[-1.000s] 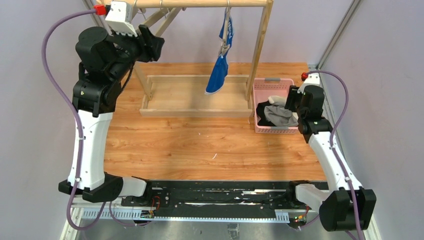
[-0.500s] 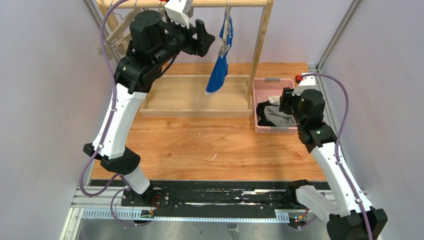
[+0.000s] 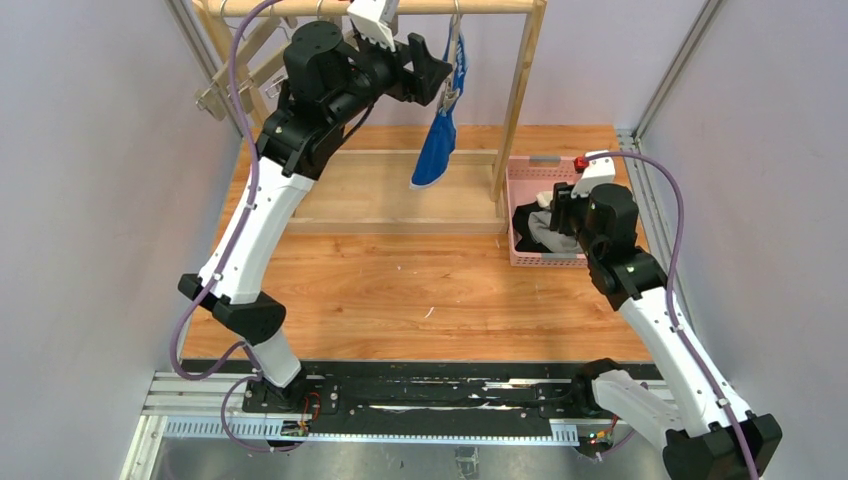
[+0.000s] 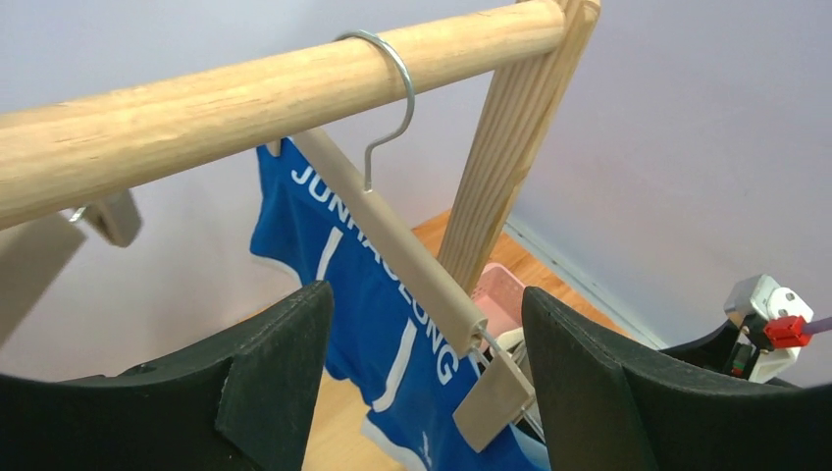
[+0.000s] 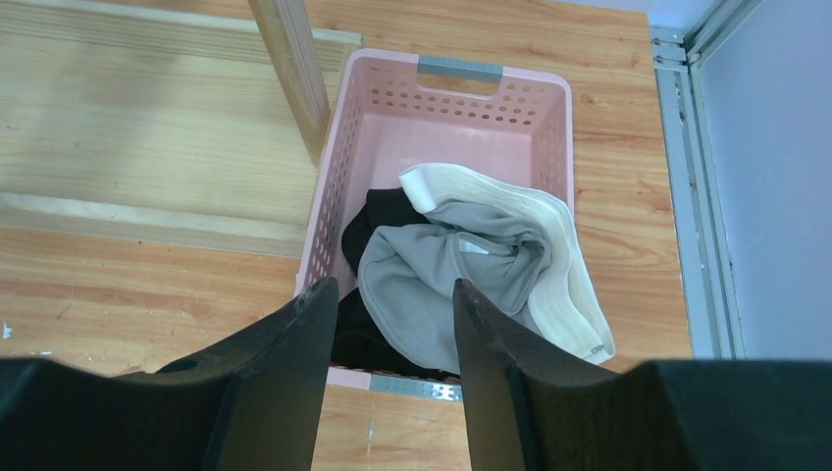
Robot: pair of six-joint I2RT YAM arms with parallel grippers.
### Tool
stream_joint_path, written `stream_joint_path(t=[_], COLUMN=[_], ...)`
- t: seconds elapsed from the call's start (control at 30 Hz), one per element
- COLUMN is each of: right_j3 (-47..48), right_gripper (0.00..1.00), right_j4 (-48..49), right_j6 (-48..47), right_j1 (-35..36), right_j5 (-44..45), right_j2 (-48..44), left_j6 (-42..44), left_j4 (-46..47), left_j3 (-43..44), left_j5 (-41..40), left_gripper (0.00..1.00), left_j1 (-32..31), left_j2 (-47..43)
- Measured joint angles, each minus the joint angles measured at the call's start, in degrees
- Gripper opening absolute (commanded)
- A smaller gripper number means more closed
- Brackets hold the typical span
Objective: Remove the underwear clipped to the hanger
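Observation:
My left gripper grabs the beige hanger's bar (image 3: 451,78) beside its near end clip (image 3: 449,100) next, since that leaves the hook and far end free to remove the underwear.
The bright blue briefs (image 3: 438,140) with white lettering hang clipped to a beige hanger (image 4: 392,240) hooked on the wooden rail (image 4: 245,93); they also show in the left wrist view (image 4: 392,343). My left gripper (image 3: 438,72) is open and empty, raised beside the hanger, whose end clip (image 4: 495,397) sits between the fingers (image 4: 280,373) in the wrist view. The grey briefs (image 5: 461,270) and black briefs (image 5: 378,221) lie in the pink basket (image 5: 334,186). My right gripper (image 5: 390,324) is open and empty above the basket's near edge.
The wooden rack's right post (image 3: 520,100) stands between the hanger and the basket (image 3: 525,175). Its base frame (image 3: 390,215) lies on the table. Empty wooden hangers (image 3: 240,70) hang at the rail's left end. An aluminium rail (image 5: 692,196) borders the right side.
My left arm has swung from the rack's left end to the right, up to the hanger with the blue briefs. My right arm has shifted slightly left over the basket.

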Motion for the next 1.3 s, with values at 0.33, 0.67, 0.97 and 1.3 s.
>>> stream_joint_path(t=[0.33,0.67,0.97,1.3], right_j3=[-1.7,-2.32,-2.62,-2.95], right_gripper=[0.48,0.47,0.47,0.48], right_j4=[0.09,0.15,0.59,1.09], right_j6=[-0.85,-1.03,-1.25,-1.27], right_j1=[1.64,3.52,4.35,4.37], right_j5=[0.55,0.52,0.59,0.57], right_j2=[-0.55,-0.55,-0.2,-0.22], left_j6=[-1.22,-0.59,1.97,3.58], left_j4=[2.14,1.62,1.18,0.9], left_j3=[-0.76,0.37,-1.42,-2.05], left_j5=[2.47,2.21,-1.33,-2.54], left_gripper=[0.79,0.74,0.52,0.22], left_j1=[0.0,0.0,0.0,0.0], left_j2=[4.09,6.32,6.25,6.21])
